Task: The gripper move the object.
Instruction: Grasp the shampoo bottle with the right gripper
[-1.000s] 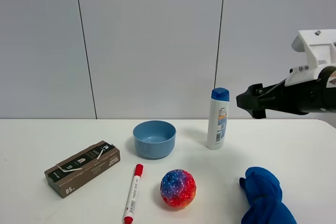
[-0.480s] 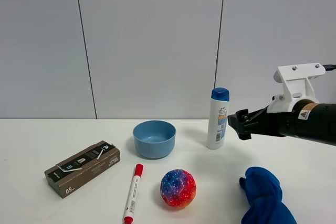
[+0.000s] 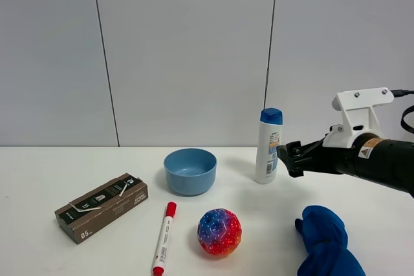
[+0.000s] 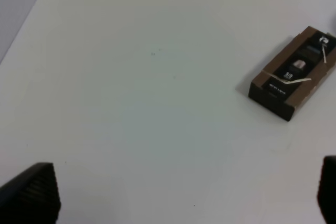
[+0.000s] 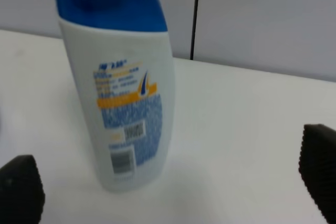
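The robot should move the shampoo bottle with its right gripper, so that gripper should reach the bottle and grab its labelled white body point(image 3: 266, 150), leaving its dark blue cap point(image 3: 272, 116) free.
The white shampoo bottle point(image 3: 268, 146) with a dark blue cap stands upright at the back of the table, right of the light blue bowl point(image 3: 190, 170). My right gripper point(image 3: 287, 158) is open, level with the bottle's lower half and just right of it, not touching. In the right wrist view the bottle point(image 5: 123, 93) fills the left centre, upright between and beyond the two black fingertips point(image 5: 20, 190). My left gripper point(image 4: 173, 195) is open over bare table, off the exterior high view.
A brown box point(image 3: 101, 207) lies at the left and shows in the left wrist view point(image 4: 295, 72). A red-capped marker point(image 3: 164, 237), a multicoloured ball point(image 3: 219, 231) and a blue cloth point(image 3: 325, 242) lie along the front. A grey panelled wall stands behind the table.
My right arm has come down and moved left, bringing its open gripper from just right of the bottle's upper part to just beside its lower half. The bottle has not moved.
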You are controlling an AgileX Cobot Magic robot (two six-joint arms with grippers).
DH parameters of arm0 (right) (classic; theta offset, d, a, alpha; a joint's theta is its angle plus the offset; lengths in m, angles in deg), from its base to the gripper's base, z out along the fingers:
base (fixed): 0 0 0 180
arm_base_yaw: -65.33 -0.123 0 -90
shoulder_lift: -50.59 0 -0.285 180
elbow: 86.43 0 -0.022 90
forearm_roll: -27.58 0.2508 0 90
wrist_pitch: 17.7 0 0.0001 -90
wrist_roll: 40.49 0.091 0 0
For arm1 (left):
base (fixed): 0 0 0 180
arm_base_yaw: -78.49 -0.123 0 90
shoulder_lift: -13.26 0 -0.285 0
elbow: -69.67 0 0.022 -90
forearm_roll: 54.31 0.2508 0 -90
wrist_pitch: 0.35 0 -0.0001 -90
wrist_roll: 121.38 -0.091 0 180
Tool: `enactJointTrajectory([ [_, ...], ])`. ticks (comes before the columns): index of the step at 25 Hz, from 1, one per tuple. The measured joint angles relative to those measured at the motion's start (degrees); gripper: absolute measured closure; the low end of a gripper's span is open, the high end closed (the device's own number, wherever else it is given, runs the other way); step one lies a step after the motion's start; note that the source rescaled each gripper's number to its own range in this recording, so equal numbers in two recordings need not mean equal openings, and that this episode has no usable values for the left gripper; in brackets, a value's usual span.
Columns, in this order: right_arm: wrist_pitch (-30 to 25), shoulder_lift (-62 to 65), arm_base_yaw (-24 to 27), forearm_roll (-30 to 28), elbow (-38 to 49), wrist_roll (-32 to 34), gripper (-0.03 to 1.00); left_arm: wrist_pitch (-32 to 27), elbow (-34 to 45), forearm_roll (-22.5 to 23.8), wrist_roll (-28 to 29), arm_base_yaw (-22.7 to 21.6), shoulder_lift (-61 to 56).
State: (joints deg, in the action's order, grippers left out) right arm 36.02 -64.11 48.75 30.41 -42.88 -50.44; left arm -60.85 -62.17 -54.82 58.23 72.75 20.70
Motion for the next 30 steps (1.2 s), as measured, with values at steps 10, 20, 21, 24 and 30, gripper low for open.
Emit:
enactJointTrajectory([
  [10, -3.4, -5.0, 0.0, -1.6, -10.8, 0.0, -0.03, 0.0, 0.0, 0.0, 0.0, 0.0, 0.0],
  [20, -4.8, -10.5, 0.0, -4.2, -15.5, 0.0, -0.03, 0.0, 0.0, 0.0, 0.0, 0.0, 0.0],
  [21, -4.8, -11.0, 0.0, -4.4, -15.8, 0.0, -0.03, 0.0, 0.0, 0.0, 0.0, 0.0, 0.0],
  [24, -4.8, -12.6, 0.0, -5.4, -17.1, 0.0, -0.03, 0.0, 0.0, 0.0, 0.0, 0.0, 0.0],
  [30, -4.8, -15.1, 0.0, -7.7, -21.6, 0.6, -0.03, 0.0, 0.0, 0.1, 0.0, 0.0, 0.0],
])
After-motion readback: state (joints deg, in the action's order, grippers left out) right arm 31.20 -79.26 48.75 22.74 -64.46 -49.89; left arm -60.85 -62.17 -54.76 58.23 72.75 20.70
